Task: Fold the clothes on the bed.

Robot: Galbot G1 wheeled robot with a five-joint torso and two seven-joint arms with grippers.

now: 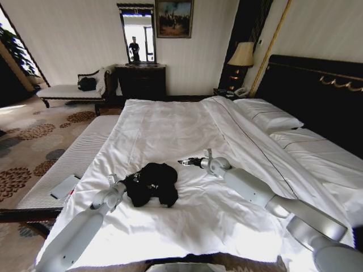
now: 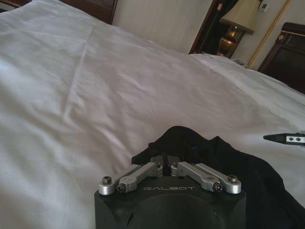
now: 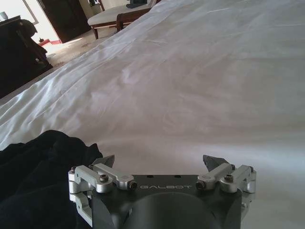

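My right gripper grabs the crumpled black T-shirt (image 1: 152, 181) (image 3: 38, 176) by its shoulder edge next, to spread it out for folding.
The clothes (image 1: 153, 182), a black T-shirt, lie crumpled in a small heap on the white duvet of the bed (image 1: 187, 127), near its foot. My left gripper (image 1: 128, 179) sits at the heap's left edge, shut on a fold of the black fabric (image 2: 200, 152); in the left wrist view its fingers (image 2: 164, 161) meet in the cloth. My right gripper (image 1: 186, 162) hovers low over the duvet just right of the shirt, apart from it, and is open. In the right wrist view its gripper (image 3: 161, 162) is spread wide with the shirt (image 3: 38, 181) beside one finger.
Pillows (image 1: 273, 120) and a dark headboard (image 1: 317, 93) are on the right. A pale cushioned bench (image 1: 71, 164) along the bed's left side carries a flat grey object (image 1: 64, 186). A dresser (image 1: 142, 81), a chaise (image 1: 68, 90) and a lamp (image 1: 243, 55) stand far behind.
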